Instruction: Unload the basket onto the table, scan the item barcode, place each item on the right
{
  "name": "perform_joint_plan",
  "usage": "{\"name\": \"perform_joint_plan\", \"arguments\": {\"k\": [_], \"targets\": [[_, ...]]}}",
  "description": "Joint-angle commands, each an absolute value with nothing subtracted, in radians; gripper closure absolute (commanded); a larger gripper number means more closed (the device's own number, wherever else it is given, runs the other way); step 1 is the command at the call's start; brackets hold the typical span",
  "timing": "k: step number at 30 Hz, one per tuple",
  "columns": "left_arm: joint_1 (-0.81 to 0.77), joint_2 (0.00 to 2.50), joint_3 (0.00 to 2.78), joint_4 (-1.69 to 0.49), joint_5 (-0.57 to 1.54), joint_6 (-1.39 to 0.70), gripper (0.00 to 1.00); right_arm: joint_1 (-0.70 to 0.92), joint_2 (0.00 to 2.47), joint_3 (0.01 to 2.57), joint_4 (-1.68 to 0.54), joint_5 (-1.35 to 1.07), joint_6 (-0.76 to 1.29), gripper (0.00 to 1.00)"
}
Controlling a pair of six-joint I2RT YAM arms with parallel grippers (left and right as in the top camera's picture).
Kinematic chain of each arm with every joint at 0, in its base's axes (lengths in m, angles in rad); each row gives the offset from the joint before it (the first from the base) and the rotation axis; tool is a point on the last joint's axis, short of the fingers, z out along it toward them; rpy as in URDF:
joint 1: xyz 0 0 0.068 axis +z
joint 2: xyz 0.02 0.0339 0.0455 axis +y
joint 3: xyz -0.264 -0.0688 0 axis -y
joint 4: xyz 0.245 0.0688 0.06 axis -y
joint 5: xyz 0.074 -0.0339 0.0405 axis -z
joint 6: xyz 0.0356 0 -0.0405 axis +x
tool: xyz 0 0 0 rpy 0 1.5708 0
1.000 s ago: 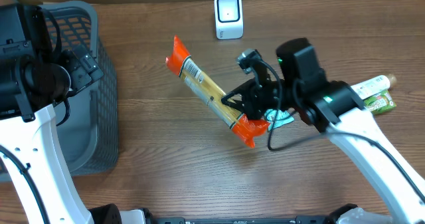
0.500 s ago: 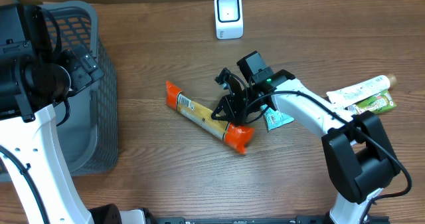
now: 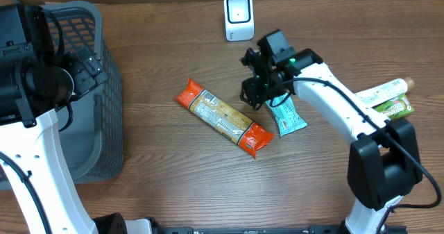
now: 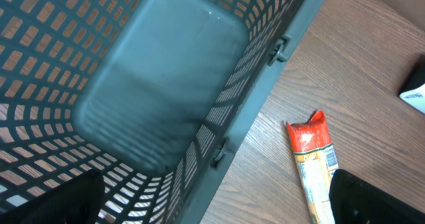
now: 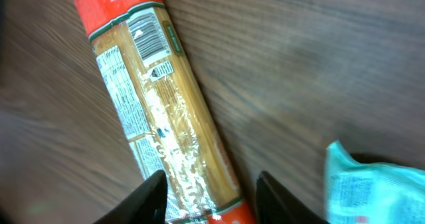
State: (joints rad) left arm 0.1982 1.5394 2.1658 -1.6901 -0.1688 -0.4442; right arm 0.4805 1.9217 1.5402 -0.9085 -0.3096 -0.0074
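Note:
Next, my right gripper grabs the pasta packet near the orange end opposite the barcode, to leave the barcode uncovered to scan.
The item, a long pasta packet with orange ends, lies flat on the table, slanting from upper left to lower right. Its barcode faces up near one orange end. The white scanner stands at the table's back. My right gripper hangs open above the table, just right of the packet and not touching it; in the right wrist view the packet lies below the spread fingers of that gripper. My left gripper is open over the basket's edge, holding nothing.
A grey mesh basket fills the left side. A teal packet lies right of the pasta packet, under the right arm. Green and white packets lie at the right edge.
The right gripper has opened and let go of the pasta packet, which now lies flat on the table. The gripper has moved back and to the right. The left arm has not moved.

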Motion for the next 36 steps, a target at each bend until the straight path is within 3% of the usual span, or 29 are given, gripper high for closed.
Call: {"name": "perform_joint_plan", "arguments": {"k": [1, 6, 12, 20, 33, 36], "targets": [[0.203, 1.543, 2.166, -1.689, -0.183, -0.434, 0.0, 0.599, 1.908, 1.597, -0.944, -0.087, -0.058, 0.51], [0.203, 1.543, 2.166, -1.689, -0.183, -0.434, 0.0, 0.772, 1.941, 1.548, -0.952, 0.102, -0.052, 0.34], [0.203, 1.543, 2.166, -1.689, -0.183, -0.433, 0.0, 0.892, 2.009, 1.502, -0.929, 0.317, -0.026, 0.35], [0.203, 1.543, 2.166, -1.689, -0.183, -0.433, 0.0, 0.916, 2.122, 1.496, -0.907, 0.439, -0.027, 0.33], [0.203, 1.543, 2.166, -1.689, -0.183, -0.433, 0.0, 0.908, 2.181, 1.491, -0.914, 0.406, -0.027, 0.32], [0.203, 1.543, 2.166, -1.689, -0.183, -0.434, 0.0, 0.908, 2.189, 1.491, -0.924, 0.407, -0.027, 0.41]]}}
